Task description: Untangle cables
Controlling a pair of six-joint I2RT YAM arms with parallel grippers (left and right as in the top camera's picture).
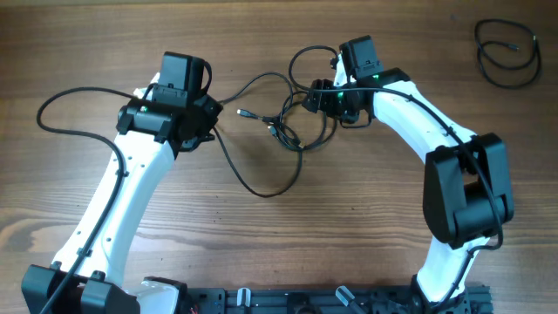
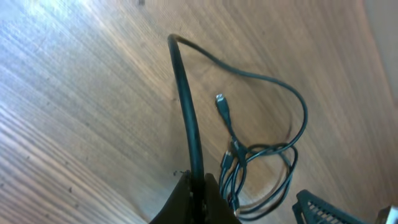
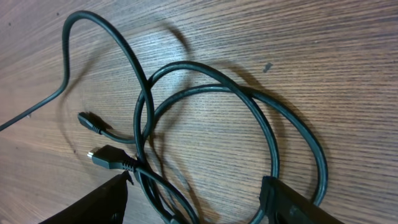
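Note:
The right gripper grabs the cable loop on the tangle's side [image 1: 332,128] [image 3: 272,149] opposite my left gripper next. It leaves the plugs free and pulls the cables apart.
The cables [image 1: 288,126] lie as a loose black tangle on the wooden table between my two grippers. My left gripper [image 1: 212,118] sits just left of it, shut on one strand [image 2: 186,118] that rises from the fingertips, bends and curves round to the knot [image 2: 249,163]. A free plug [image 2: 221,103] points away from the knot. My right gripper [image 3: 196,202] is open and lowered over the tangle's right side, with overlapping loops [image 3: 249,99] and crossing strands between its fingers [image 3: 93,205]. Two small plugs [image 3: 106,157] lie by its left finger.
A separate coiled black cable [image 1: 507,54] lies at the table's far right corner. A long loop of the tangle [image 1: 261,190] trails toward the front of the table. The left arm's own thick wire [image 1: 52,109] arcs out to the left.

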